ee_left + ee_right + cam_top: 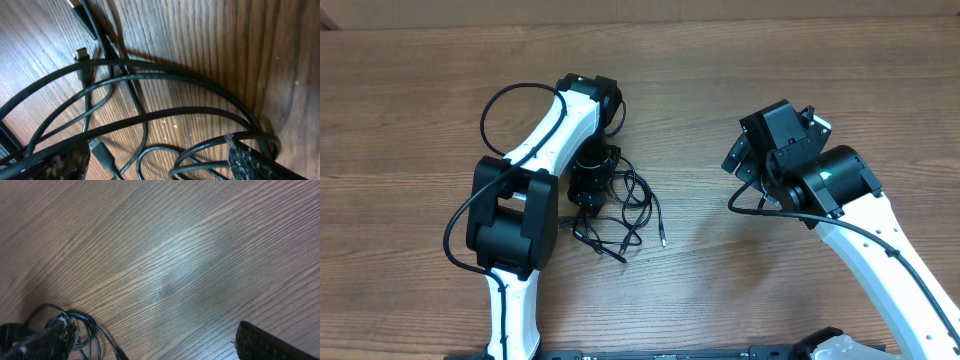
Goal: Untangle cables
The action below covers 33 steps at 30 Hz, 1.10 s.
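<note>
The cables should be grabbed across the bunched loops by the robot's left gripper, away from the right gripper. That leaves coils free for the right gripper to untangle.
The cables (625, 215) are a tangle of thin black cords with small plugs, lying on the wooden table at centre left. My left gripper (590, 198) is low over the tangle's left side. In the left wrist view its fingers (155, 169) are spread wide, with several cable loops (150, 116) and a plug (102, 155) on the table between them. It grips nothing. My right gripper (745, 160) is open and empty, apart from the tangle to its left. In the right wrist view its fingers (155, 345) frame bare wood, with cable loops (87, 330) by the left finger.
The left arm's own thicker black cable (505, 105) loops out at the upper left. The wooden table (720, 270) spreads around the tangle. One plug end (662, 240) points toward the front, right of the tangle.
</note>
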### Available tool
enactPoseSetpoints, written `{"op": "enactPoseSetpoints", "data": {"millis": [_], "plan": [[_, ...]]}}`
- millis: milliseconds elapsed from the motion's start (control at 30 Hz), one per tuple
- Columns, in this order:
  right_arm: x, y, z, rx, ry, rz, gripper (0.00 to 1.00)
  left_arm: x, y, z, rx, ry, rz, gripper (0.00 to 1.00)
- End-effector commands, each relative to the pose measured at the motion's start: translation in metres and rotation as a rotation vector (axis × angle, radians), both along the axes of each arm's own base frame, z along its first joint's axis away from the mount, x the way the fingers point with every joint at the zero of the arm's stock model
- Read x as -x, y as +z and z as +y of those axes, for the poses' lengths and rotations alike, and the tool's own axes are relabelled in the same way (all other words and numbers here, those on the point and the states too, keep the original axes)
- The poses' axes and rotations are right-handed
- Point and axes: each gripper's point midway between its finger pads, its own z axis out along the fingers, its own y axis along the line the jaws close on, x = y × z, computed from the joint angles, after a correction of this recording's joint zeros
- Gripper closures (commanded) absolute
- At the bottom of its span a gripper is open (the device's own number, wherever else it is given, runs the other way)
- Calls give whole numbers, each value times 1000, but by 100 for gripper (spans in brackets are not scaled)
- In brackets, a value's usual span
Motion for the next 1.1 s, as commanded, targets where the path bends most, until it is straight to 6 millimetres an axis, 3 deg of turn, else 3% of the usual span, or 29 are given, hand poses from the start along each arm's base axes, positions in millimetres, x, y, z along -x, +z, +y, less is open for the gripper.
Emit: {"op": "enactPoseSetpoints", "data": {"millis": [0, 167, 300, 367, 467, 667, 767, 867, 967, 1067], "plan": [[0, 8, -4, 8, -3, -27, 0, 2, -10, 3, -50, 63, 2, 9], [1, 8, -5, 18, 13, -24, 0, 2, -12, 7, -97, 140, -2, 8], [1, 8, -5, 20, 16, -23, 0, -3, -11, 7, -52, 93, -9, 0], [0, 8, -5, 21, 16, -24, 0, -31, -10, 7, 94, -290, -115, 5], [0, 8, -6, 26, 13, -27, 0, -59, -1, 8, 186, -707, -227, 6], [-1, 9, -6, 24, 13, -30, 0, -80, 32, 3, 256, -1372, -357, 2], [-2, 9, -5, 22, 13, -35, 0, -75, 44, -2, 306, -1657, -373, 0], [-2, 10, -6, 25, 12, -38, 0, -51, 46, -10, 477, -1950, -352, 1], [-2, 10, -6, 28, 18, -37, 0, -38, 45, -4, 545, -2112, -304, 0], [-2, 10, -6, 28, 18, -37, 0, -31, 39, -1, 580, -2161, -281, 0]]}}
